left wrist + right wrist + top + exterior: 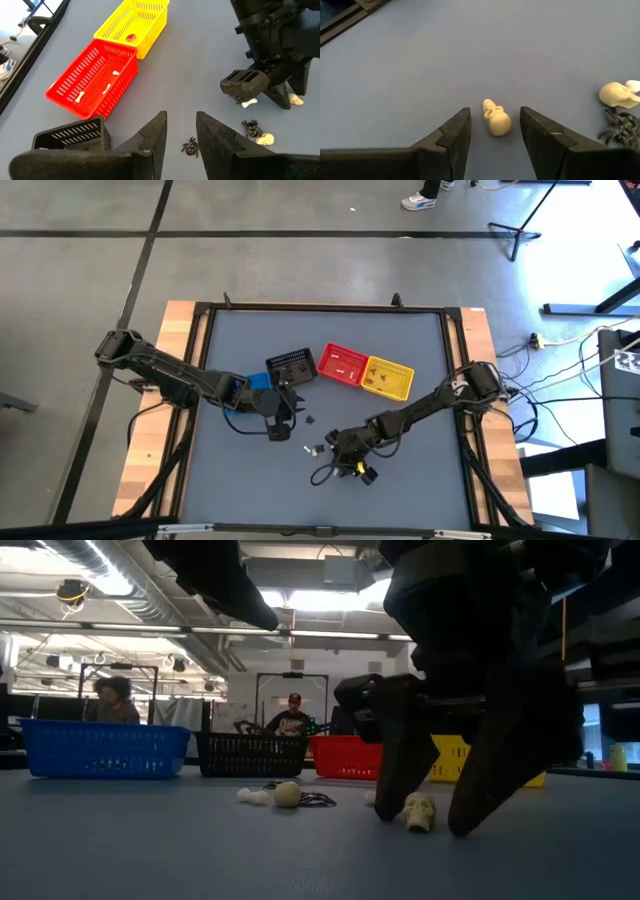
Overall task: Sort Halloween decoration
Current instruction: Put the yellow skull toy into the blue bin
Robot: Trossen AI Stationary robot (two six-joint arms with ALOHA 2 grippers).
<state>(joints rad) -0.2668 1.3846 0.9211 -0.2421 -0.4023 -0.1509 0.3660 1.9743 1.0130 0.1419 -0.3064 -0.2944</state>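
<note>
I should close my right gripper on the cream skull (497, 119) now, because my right gripper's fingers are low on either side of the skull.
A cream skull trinket (496, 118) lies on the blue-grey table (240, 470), also seen in the low view (420, 812). My right gripper (495, 110) is open, one finger on either side of the skull without touching it, and points down at a slant (345, 458). My left gripper (181, 116) hangs open above the table near the black basket (292, 366), with a black spider trinket (190, 147) on the table beyond its fingertips. More trinkets lie nearby: a white bone (249, 103), a spider (251, 128) and a second skull (265, 139).
Four small baskets stand in a row toward the far side: blue (258, 380), black, red (342, 364) with white bones inside, yellow (390, 378) with a small dark-red piece. People show in the room beyond the table (292, 718). Bare tabletop lies near the front edge.
</note>
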